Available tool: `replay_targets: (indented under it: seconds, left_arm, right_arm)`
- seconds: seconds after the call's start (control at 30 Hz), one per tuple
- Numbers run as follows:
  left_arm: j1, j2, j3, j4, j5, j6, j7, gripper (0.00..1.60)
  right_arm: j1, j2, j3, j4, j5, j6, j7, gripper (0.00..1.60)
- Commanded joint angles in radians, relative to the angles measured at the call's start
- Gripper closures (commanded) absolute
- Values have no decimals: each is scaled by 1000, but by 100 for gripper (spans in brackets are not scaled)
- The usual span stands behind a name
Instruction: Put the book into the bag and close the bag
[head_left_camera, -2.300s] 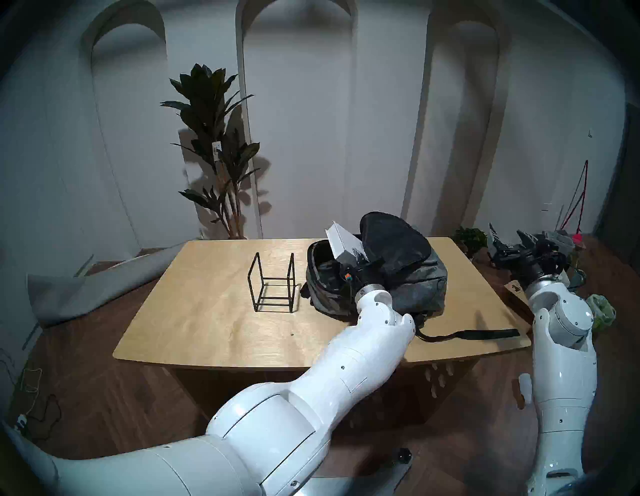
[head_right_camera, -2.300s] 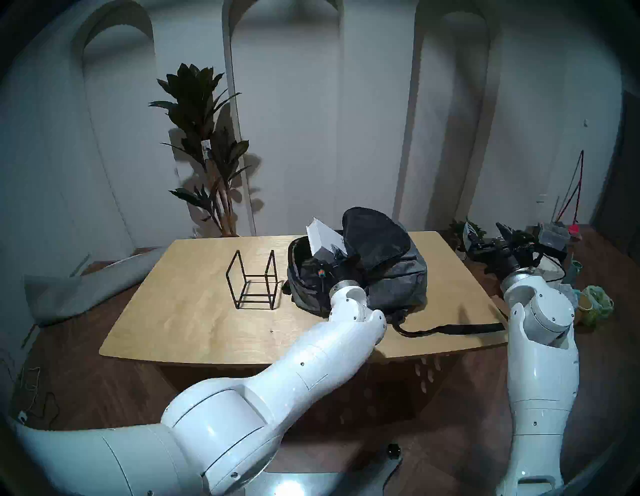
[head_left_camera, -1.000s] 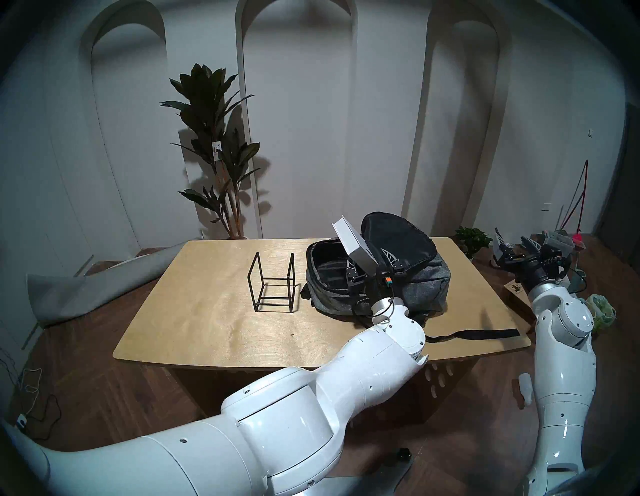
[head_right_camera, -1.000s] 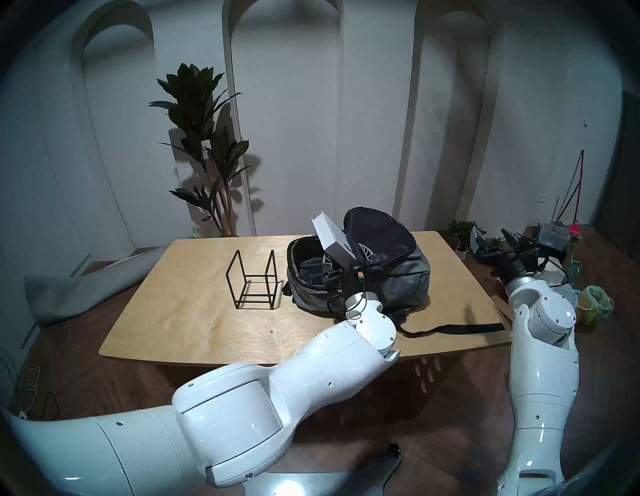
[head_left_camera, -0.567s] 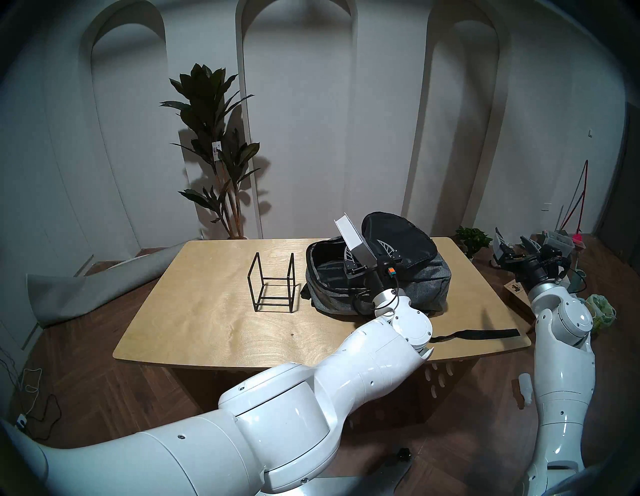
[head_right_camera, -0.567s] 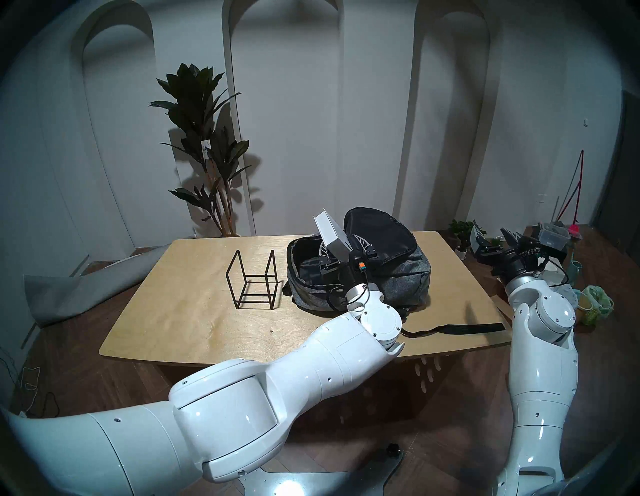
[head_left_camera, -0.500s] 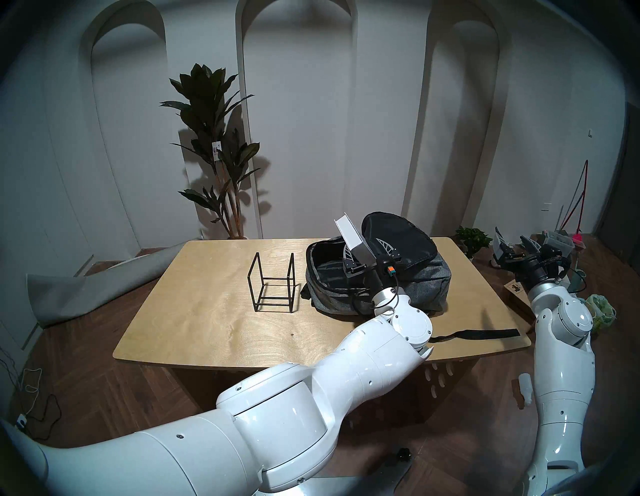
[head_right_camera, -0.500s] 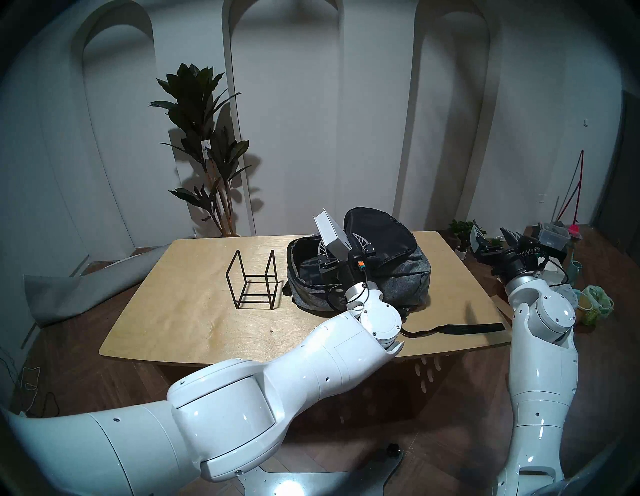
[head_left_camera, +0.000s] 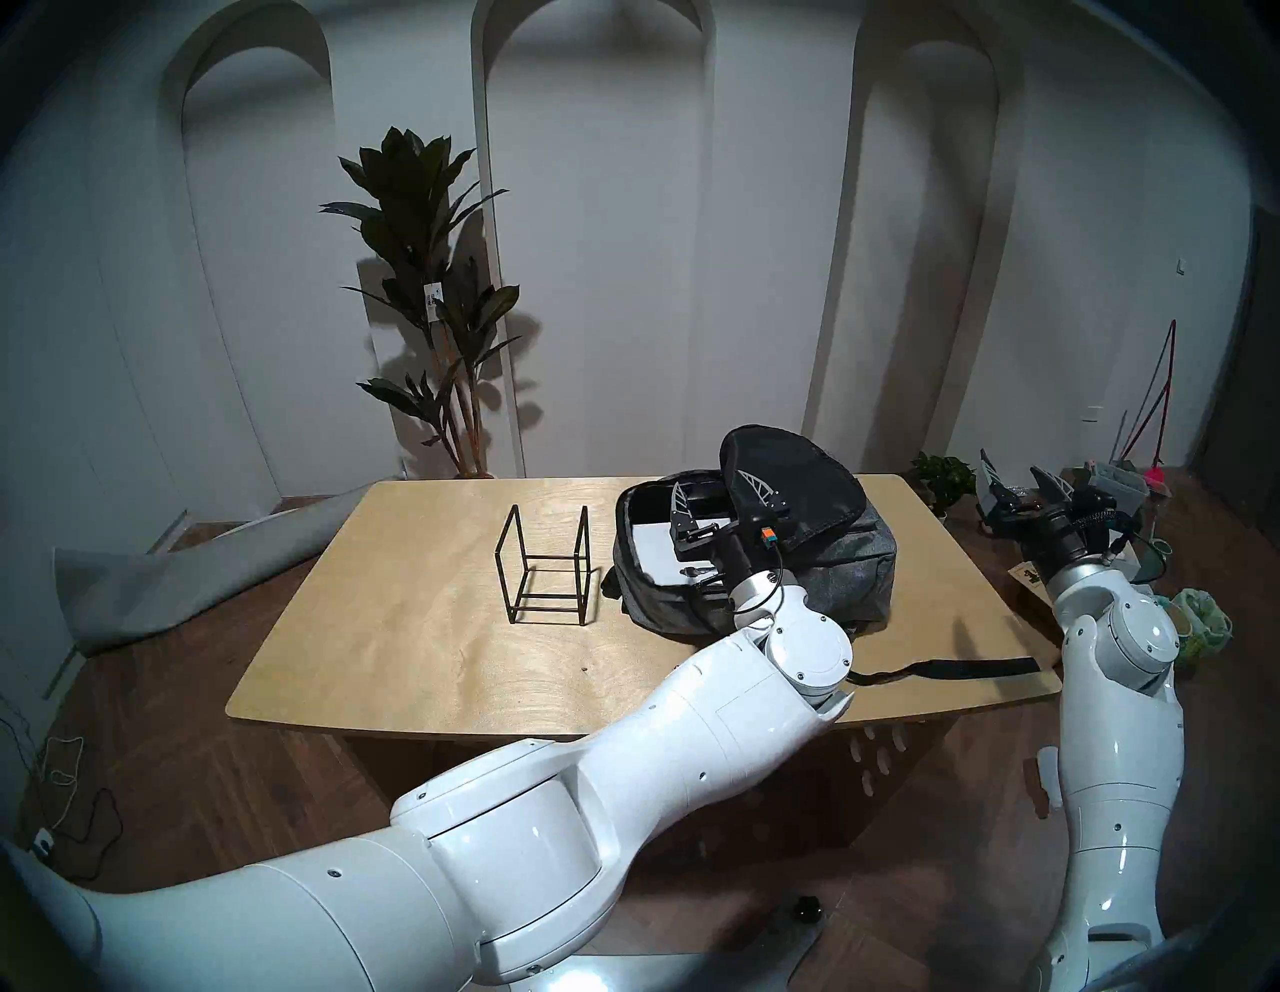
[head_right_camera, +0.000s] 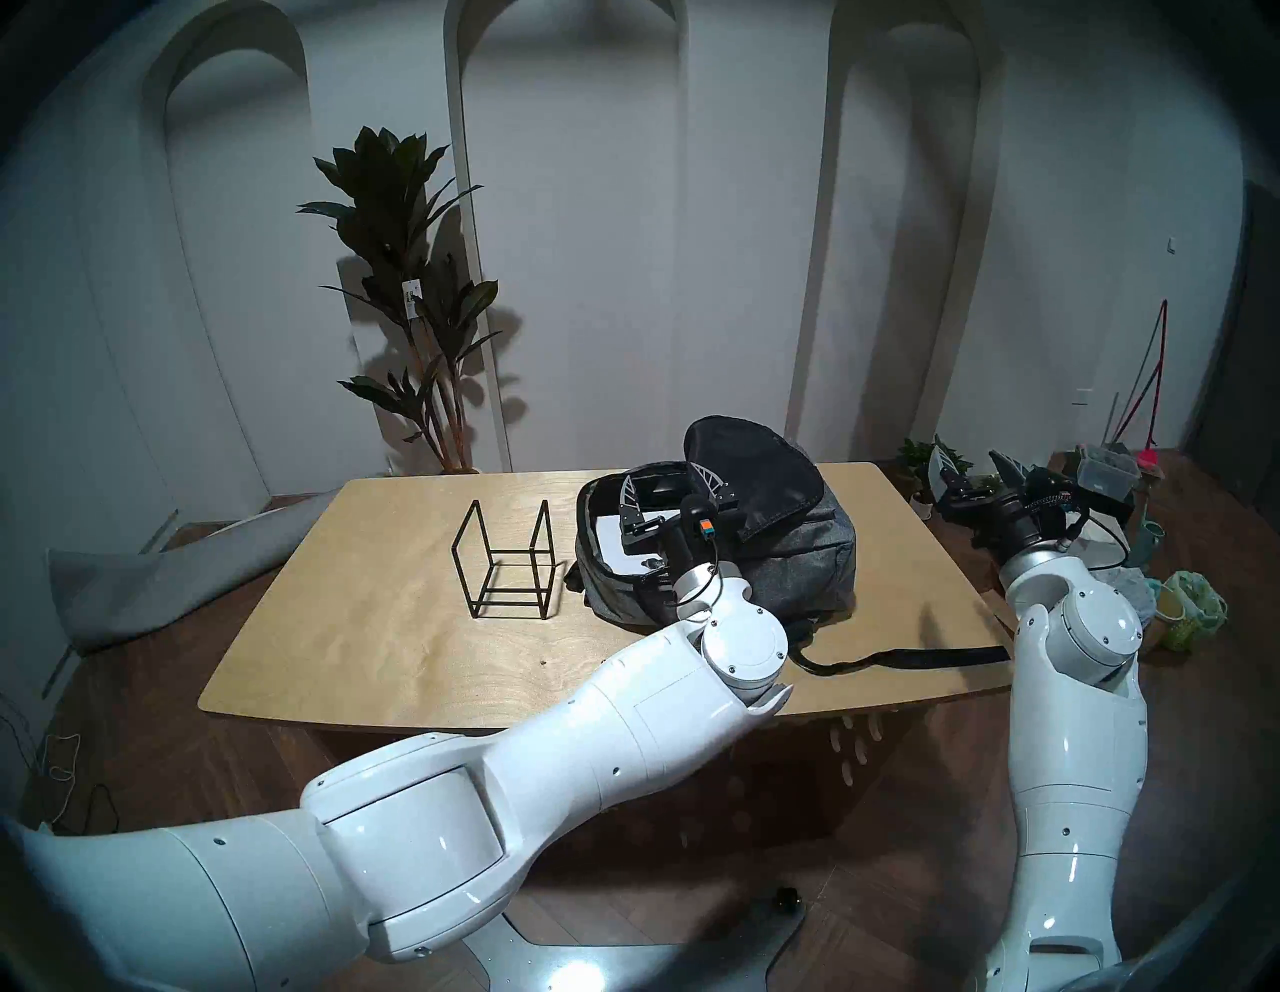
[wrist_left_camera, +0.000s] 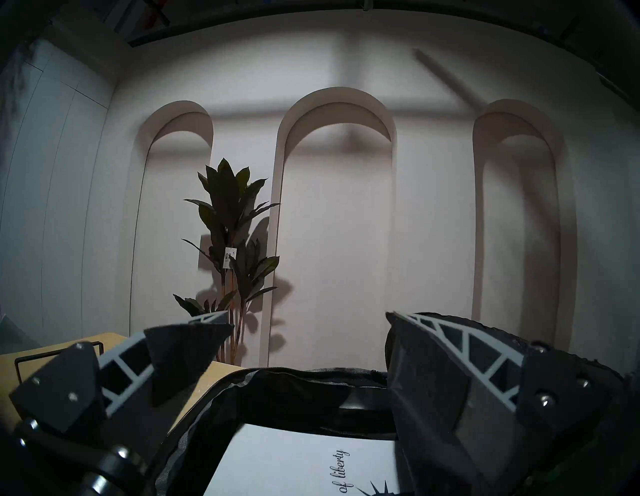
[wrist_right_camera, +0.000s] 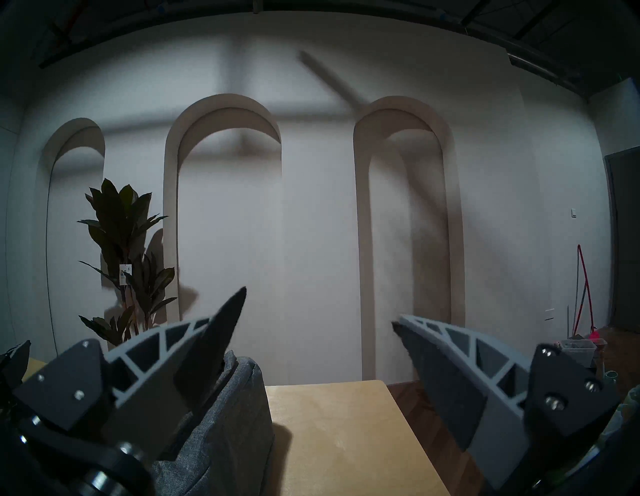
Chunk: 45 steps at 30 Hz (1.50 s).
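Note:
The black flap (head_left_camera: 796, 478) has a free edge that sticks up above the grey bag. My right gripper needs to reach that raised edge (head_left_camera: 846, 479) and grab it.
The white book (head_left_camera: 654, 547) lies flat inside the open grey bag (head_left_camera: 845, 568) on the table; its cursive script shows in the left wrist view (wrist_left_camera: 294, 460). The bag's black flap (head_left_camera: 796, 478) stands folded back to the right. My left gripper (head_left_camera: 706, 479) is open and empty just above the bag's mouth, over the book, also seen in the right head view (head_right_camera: 659, 472) and its own view (wrist_left_camera: 307, 313). My right gripper (head_left_camera: 1010, 463) is open and empty, off the table's right end, beside the bag's grey side (wrist_right_camera: 225, 415).
A black wire-frame stand (head_left_camera: 547, 568) stands left of the bag on the wooden table (head_left_camera: 415, 637). A black strap (head_left_camera: 956, 668) trails along the front right edge. A tall plant (head_left_camera: 429, 277) stands behind; small plants and clutter (head_left_camera: 945, 478) sit on the floor at right.
The left gripper held the book tilted upright over the bag's mouth; it has opened, and the book now lies flat inside the bag. The right arm shifted slightly.

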<state>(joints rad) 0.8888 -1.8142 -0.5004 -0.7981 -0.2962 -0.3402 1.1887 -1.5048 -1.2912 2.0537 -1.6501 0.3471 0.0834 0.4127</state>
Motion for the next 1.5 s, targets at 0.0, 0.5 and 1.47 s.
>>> replay_targets:
  seconds: [0.0,0.5,1.47]
  left_arm:
    - [16,57,2,-108,-3,25,-16,0]
    - [5,224,-87,-324,4,-47,27,0]
    - [53,584,-160,-489,87,134,4,0]
  right_arm:
    - [-8,-6,-1,-48,-12,-2,-15,0]
    - [24,-38,-52,-65,4,70,-43,0]
    - [115,-102,-185,-67,49,271,-128,0]
